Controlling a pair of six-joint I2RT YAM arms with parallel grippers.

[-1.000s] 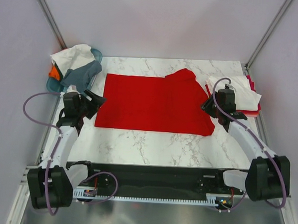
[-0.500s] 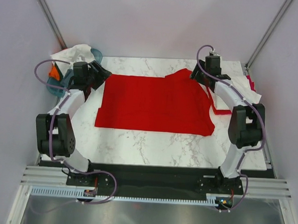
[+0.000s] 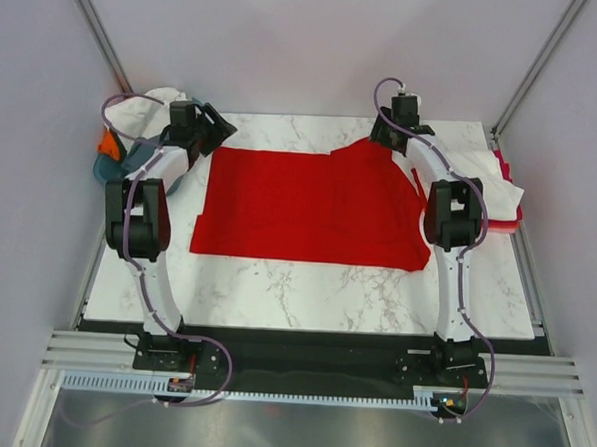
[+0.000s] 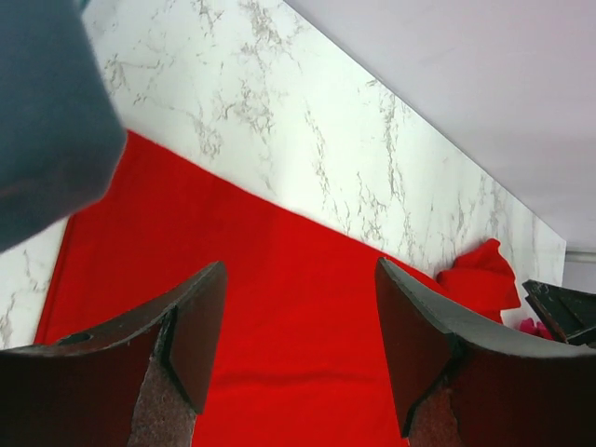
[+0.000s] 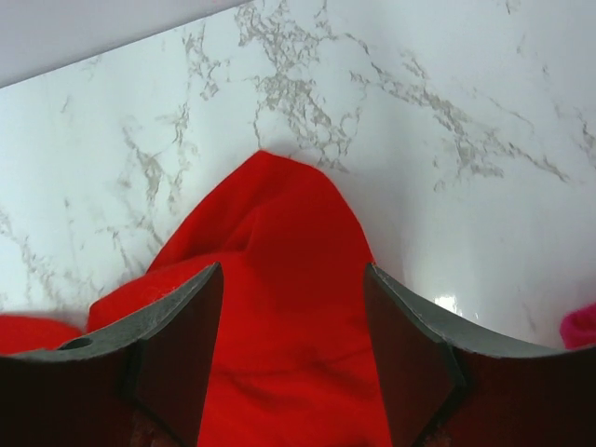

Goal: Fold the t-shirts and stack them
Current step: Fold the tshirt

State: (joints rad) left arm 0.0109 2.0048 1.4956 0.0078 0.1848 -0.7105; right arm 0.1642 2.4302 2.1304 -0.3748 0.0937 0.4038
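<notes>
I need to lower my right gripper before I close on the fold, because my fingers are still above the top of the raised red fold (image 5: 279,261).
A bright red t-shirt (image 3: 309,209) lies spread flat on the marble table (image 3: 305,284), with one sleeve bunched up at its far right corner (image 3: 367,152). My left gripper (image 3: 219,129) hovers open over the shirt's far left corner; in the left wrist view (image 4: 303,345) flat red cloth (image 4: 279,279) shows between its fingers, nothing clamped. My right gripper (image 3: 381,138) stands open at the bunched sleeve; its fingers (image 5: 186,345) straddle the raised red fold (image 5: 279,261) without pinching it. More t-shirts, white (image 3: 149,106), grey (image 3: 142,160) and orange (image 3: 106,143), sit heaped in a basket at the far left.
A teal basket (image 3: 106,168) stands on the table's far left corner. A folded white tee (image 3: 486,173) lies on a red one (image 3: 509,223) at the right edge. Grey cloth (image 4: 47,112) hangs blurred close to the left wrist camera. Walls close in behind and on both sides.
Both arms have swung from the shirt's near sides out to its far edge, left to the far left corner, right to the bunched sleeve. The right jaws have opened wider.
</notes>
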